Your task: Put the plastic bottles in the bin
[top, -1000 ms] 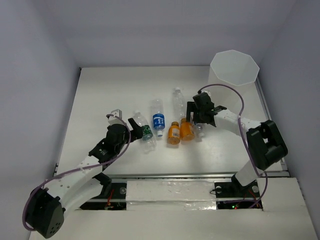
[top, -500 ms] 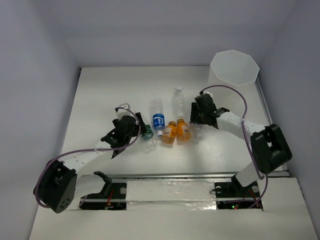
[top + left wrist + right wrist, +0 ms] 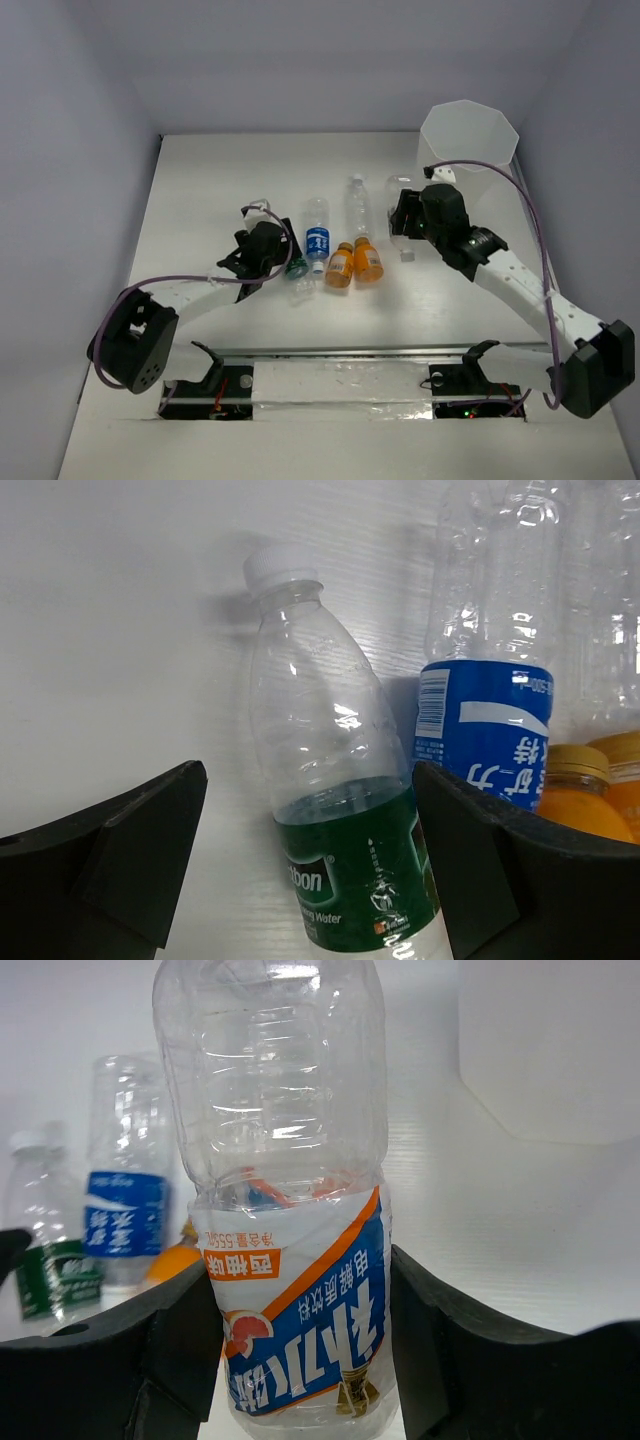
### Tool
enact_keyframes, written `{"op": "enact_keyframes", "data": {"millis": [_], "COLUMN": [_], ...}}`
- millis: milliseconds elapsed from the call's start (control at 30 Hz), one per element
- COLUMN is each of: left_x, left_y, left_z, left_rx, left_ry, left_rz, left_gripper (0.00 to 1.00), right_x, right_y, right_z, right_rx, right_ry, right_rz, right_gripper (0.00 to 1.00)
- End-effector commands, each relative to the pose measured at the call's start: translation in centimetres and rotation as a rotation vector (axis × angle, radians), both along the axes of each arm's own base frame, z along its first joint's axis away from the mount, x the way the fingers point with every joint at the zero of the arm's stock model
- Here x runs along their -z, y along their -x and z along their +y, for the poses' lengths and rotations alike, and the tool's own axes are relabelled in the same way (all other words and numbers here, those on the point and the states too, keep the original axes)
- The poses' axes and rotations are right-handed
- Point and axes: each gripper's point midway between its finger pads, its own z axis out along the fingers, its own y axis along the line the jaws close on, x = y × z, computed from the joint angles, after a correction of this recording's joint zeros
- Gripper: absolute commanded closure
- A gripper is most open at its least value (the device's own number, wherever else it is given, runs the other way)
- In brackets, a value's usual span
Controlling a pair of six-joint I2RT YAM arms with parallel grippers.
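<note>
The green-labelled bottle [image 3: 345, 870] isn't ready for my left gripper to close on it yet. My left gripper should go lower first, because one finger overlaps the edge of the label from above in the left wrist view.
My left gripper [image 3: 288, 262] is open, its jaws on either side of the green-labelled bottle [image 3: 345, 870], which lies on the table; the right jaw is right against it, and only the left stands apart from it. My right gripper [image 3: 408, 216] is shut on a clear bottle with a blue, orange and white label [image 3: 295, 1290] and holds it above the table. The blue-labelled bottle [image 3: 317, 240], two orange bottles [image 3: 340, 265] [image 3: 367, 262] and a plain clear bottle [image 3: 356, 198] lie in a row in the middle. The bin [image 3: 468, 136] stands at the far right, beyond the right gripper, and shows in the right wrist view [image 3: 550, 1050].
The white table [image 3: 200, 200] ends in a raised rail at the near edge [image 3: 340, 352]. Grey walls close in the back and both sides. The right arm's cable [image 3: 535, 215] loops over the table near the bin.
My left gripper slid forward until its jaws straddle the green-labelled bottle. My right gripper shut on the labelled clear bottle, lifted it and moved right, towards the bin. The two orange bottles shifted slightly.
</note>
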Motion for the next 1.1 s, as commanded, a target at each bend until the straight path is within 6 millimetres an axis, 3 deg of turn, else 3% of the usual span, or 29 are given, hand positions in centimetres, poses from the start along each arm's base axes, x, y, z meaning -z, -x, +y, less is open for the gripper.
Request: {"op": "enact_keyframes", "data": {"millis": [0,133,200,233,300,333,400,467,533,567,633,700,767,867,1067], "left_x": [-1.0,-0.5,-0.2,-0.4,0.1,0.2,0.6,1.0,1.2,0.8,0.8,0.1,-0.2,-0.6,-1.4], "left_y": [-1.6,-2.0,-2.2,-2.4,-2.5,-2.6,-2.6,-2.3,-2.0,-2.0,-1.7,-1.6,-1.5,-1.3,-1.1], "left_z": [-0.8,-0.9,-0.9,-1.0,-1.0,-1.0,-1.2,-1.2,-1.1,-1.0,-0.7,-0.5,-0.3,-0.2,-0.2], "left_rx": [-0.006,-0.013,-0.016,-0.018,-0.020,-0.022,-0.020,-0.015,-0.014,-0.016,-0.022,-0.028,-0.033,-0.031,-0.025], "left_ry": [0.008,0.004,-0.003,-0.006,-0.014,-0.014,-0.007,-0.002,0.001,0.008,0.006,0.016,0.016,0.020,0.040], "left_rz": [-0.044,-0.041,-0.040,-0.041,-0.035,-0.035,-0.027,-0.022,-0.019,-0.030,-0.035,-0.053,-0.061,-0.072,-0.092], "left_gripper": [0.18,0.19,0.20,0.21,0.21,0.21,0.23,0.27,0.35,0.37,0.44,0.48,0.52,0.56,0.60], "right_x": [-6.3,-14.3,-17.7,-20.2,-22.4,-24.5,-26.0,-28.7,-29.0,-30.3,-29.7,-30.2,-28.6,-28.0,-25.5], "right_y": [1.4,3.5,4.3,4.3,4.1,3.6,2.3,1.4,-1.2,-1.8,-4.8,-6.4,-8.7,-11.0,-14.2], "right_z": [1.6,2.8,1.9,1.0,-0.4,-2.1,-3.4,-6.8,-9.1,-10.1,-12.1,-13.6,-14.7,-16.1,-17.2], "right_rx": [-0.083,-0.196,-0.190,-0.155,-0.099,-0.004,0.081,0.251,0.378,0.419,0.524,0.597,0.657,0.702,0.740], "right_ry": [-0.050,-0.177,-0.193,-0.196,-0.167,-0.156,-0.095,-0.036,0.018,0.016,0.072,0.128,0.204,0.209,0.295], "right_rz": [-0.125,-0.291,-0.378,-0.436,-0.498,-0.560,-0.596,-0.652,-0.655,-0.677,-0.673,-0.680,-0.639,-0.665,-0.625], "right_gripper": [0.50,0.50,0.50,0.50,0.51,0.51,0.52,0.52,0.52,0.53,0.52,0.52,0.51,0.52,0.51]}}
